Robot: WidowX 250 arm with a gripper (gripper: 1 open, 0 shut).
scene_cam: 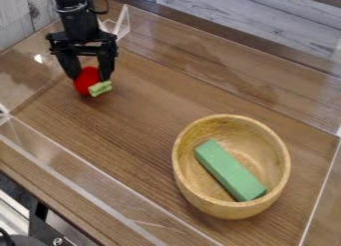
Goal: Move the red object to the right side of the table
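Observation:
I should next grip the toy strawberry by its red body (88,80) and leave its cap free, so that I can carry it.
The red object (91,85), a small toy strawberry with a light green cap pointing right, lies on the brown wood-grain table (160,121) at the far left. My black gripper (83,73) points straight down over it, open, with one finger on each side of the strawberry's upper part. The fingertips (62,69) sit low, near the tabletop. Nothing shows the jaws pressing on the strawberry.
A round light wooden bowl (186,165) stands at the lower right and holds a green rectangular block (230,170). Low clear acrylic walls (80,205) border the table on all sides.

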